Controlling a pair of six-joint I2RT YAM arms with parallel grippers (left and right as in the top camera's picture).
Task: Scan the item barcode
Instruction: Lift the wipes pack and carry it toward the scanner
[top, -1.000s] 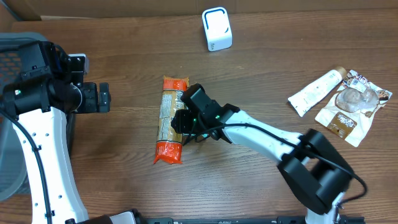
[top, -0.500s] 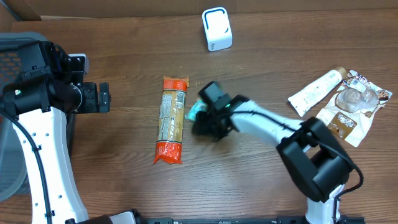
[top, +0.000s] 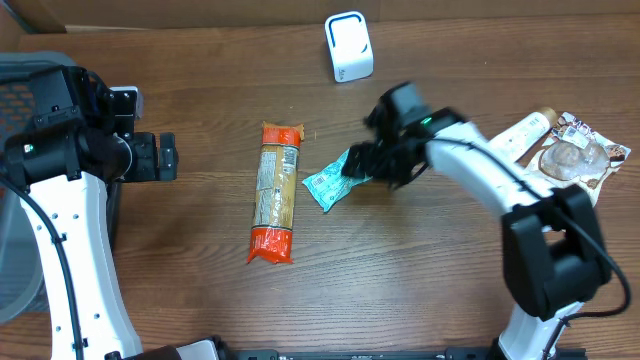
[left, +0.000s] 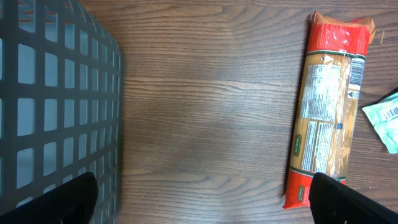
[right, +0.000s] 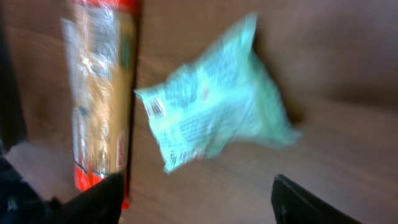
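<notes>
I will use my right gripper to grab the small teal packet by the end away from its barcode (right: 256, 99), so the barcode stays uncovered to scan.
A small teal packet (top: 328, 186) lies flat on the wooden table, a barcode showing at its left end (right: 153, 107). Just to its right and above it hovers my right gripper (top: 368, 163), open, with nothing between the dark fingers (right: 94, 200); the wrist view is motion-blurred. To the packet's left lies a long orange pasta package (top: 275, 192), label side up (left: 326, 106). A white scanner box with a blue rim (top: 348, 47) stands at the back. My left gripper (top: 166, 157) is open and empty at the far left, over bare wood (left: 205, 208).
A grey mesh basket (left: 56, 93) sits beside the left arm at the table's left edge. At the right lie a white tube (top: 508, 148) and a brown-and-clear snack packet (top: 568, 172).
My right gripper swung right and back from the pasta package, opened wider and let go of the teal packet, which now lies on the table. The left arm stayed still.
</notes>
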